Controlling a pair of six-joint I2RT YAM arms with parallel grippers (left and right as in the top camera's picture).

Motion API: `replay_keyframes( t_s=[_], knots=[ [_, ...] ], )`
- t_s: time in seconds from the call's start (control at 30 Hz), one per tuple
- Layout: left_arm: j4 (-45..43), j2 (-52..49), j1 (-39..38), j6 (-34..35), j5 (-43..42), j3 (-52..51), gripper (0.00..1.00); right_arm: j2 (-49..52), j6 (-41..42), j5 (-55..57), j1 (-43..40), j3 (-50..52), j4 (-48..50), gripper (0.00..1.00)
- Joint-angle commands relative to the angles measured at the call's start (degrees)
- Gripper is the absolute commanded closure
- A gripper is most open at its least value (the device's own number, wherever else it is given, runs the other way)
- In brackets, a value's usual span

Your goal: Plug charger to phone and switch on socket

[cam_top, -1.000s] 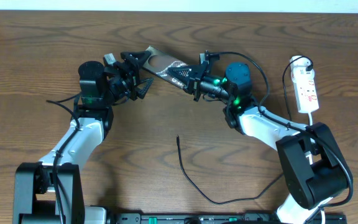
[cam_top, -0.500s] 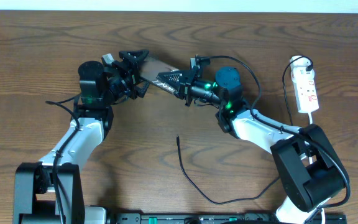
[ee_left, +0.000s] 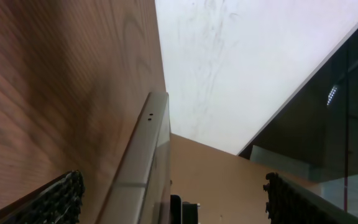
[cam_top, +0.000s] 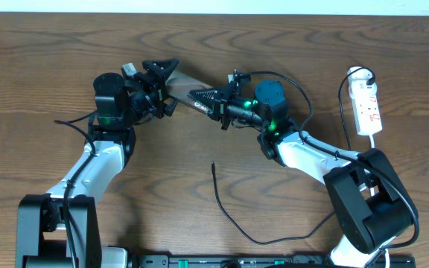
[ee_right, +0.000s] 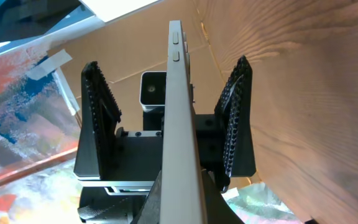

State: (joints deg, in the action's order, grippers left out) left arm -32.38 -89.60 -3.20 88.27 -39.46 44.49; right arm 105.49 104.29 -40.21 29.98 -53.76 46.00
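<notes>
My left gripper grabs the phone by its far end (cam_top: 175, 84) next, so the phone's end at my right gripper stays free to plug the charger (cam_top: 226, 212).
The phone (cam_top: 187, 80) is held off the table between my two grippers, its silver-grey edge (ee_right: 179, 118) turned toward the right wrist camera. My right gripper (cam_top: 205, 97) (ee_right: 180, 202) is shut on its near end. My left gripper (cam_top: 168, 85) (ee_left: 174, 208) stands open around the far end. Its ribbed fingers (ee_right: 98, 106) sit either side of the phone (ee_left: 138, 162), apart from it. The charger (cam_top: 226, 212) lies loose on the table with its tip (cam_top: 213, 166) pointing away from me. The socket (cam_top: 367, 104) lies at the far right.
The charger cable curves from the table's middle toward the right arm's base (cam_top: 367, 205). The left arm's base (cam_top: 54, 223) stands at the front left. A pale wall (ee_left: 241, 68) rises behind the table's far edge.
My right arm has carried the phone leftward, so its far end now sits between the left gripper's open fingers. The left gripper has barely shifted.
</notes>
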Motion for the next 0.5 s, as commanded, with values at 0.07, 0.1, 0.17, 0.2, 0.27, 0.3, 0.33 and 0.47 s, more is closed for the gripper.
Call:
replay_keyframes(
  t_s=[0.07, 0.1, 0.17, 0.2, 0.27, 0.3, 0.33, 0.47],
  knots=[
    [-0.28, -0.31, 0.02, -1.64, 0.59, 0.28, 0.12, -0.48, 0.46, -0.02, 0.46, -0.66, 0.74, 0.99],
    [-0.26, -0.31, 0.02, -1.64, 0.81, 0.28, 0.12, -0.48, 0.46, -0.02, 0.5, -0.66, 0.87, 0.99],
    [-0.24, -0.31, 0.02, -1.62, 1.18, 0.28, 0.19, -0.48, 0.46, -0.02, 0.5, -0.66, 0.9, 0.98],
    [-0.26, -0.31, 0.02, -1.6, 1.25, 0.28, 0.21, -0.48, 0.46, -0.02, 0.5, -0.66, 0.9, 0.98],
    [-0.24, -0.31, 0.02, -1.6, 1.55, 0.28, 0.22, -0.48, 0.46, -0.02, 0.5, -0.66, 0.9, 0.98],
    [-0.11, -0.31, 0.02, -1.6, 1.6, 0.28, 0.23, -0.48, 0.46, -0.02, 0.5, -0.66, 0.9, 0.98],
    [0.13, -0.31, 0.02, -1.6, 1.68, 0.28, 0.28, -0.48, 0.44, -0.02, 0.59, -0.66, 0.9, 0.99],
    [0.17, -0.31, 0.02, -1.6, 1.79, 0.28, 0.37, -0.48, 0.46, 0.39, 1.2, -0.66, 0.9, 0.99]
  ],
)
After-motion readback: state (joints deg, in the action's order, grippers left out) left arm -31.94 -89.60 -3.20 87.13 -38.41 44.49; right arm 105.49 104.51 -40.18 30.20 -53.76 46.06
